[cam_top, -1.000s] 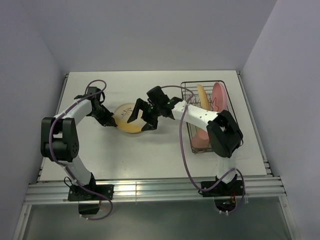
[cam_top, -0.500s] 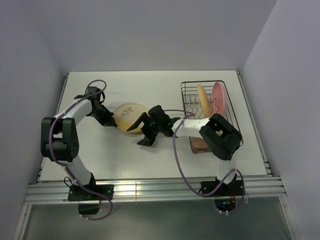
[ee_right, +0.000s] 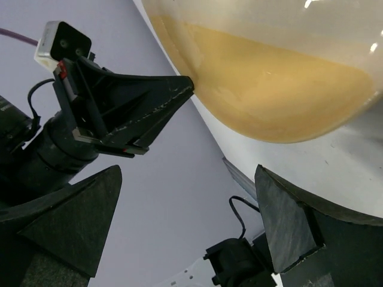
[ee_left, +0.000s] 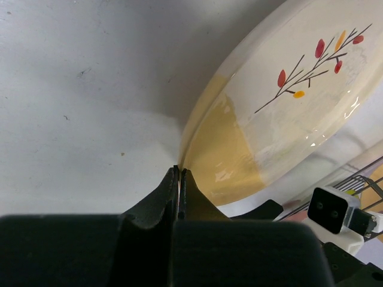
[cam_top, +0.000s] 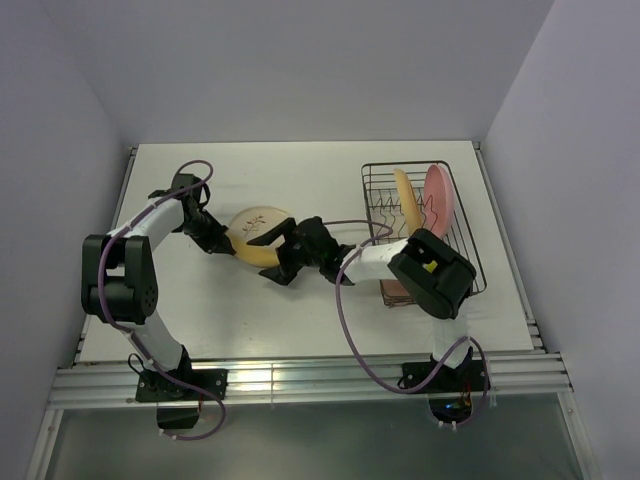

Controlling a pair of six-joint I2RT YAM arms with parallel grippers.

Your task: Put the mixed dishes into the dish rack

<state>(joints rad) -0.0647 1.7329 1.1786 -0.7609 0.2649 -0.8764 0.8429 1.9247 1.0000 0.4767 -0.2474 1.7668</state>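
Observation:
I should grab the twig plate next with my right gripper by its cream rim. The yellow part (cam_top: 262, 261) then stays clear of my fingers.
The cream-and-yellow plate with a twig motif (cam_top: 255, 228) (ee_left: 287, 107) (ee_right: 269, 89) lies left of centre on the table, its near side tipped up. My left gripper (cam_top: 222, 243) (ee_left: 179, 171) is shut, and its tips press against the plate's left rim. My right gripper (cam_top: 275, 255) (ee_right: 185, 209) stands wide open just short of the plate's right near edge, with nothing between its fingers. The dish rack (cam_top: 405, 165) stands at the right. In it, an orange plate (cam_top: 404, 195) and a pink plate (cam_top: 440, 195) stand upright.
A pink dish (cam_top: 400, 285) lies low at the rack's near end, partly hidden by my right arm. The right arm's forearm stretches across the table in front of the rack. Walls close in the table at the back and both sides.
My right gripper came off the top of the plate, dropped towards the table and swung to the plate's near right edge, staying open. The left gripper stayed shut at the rim.

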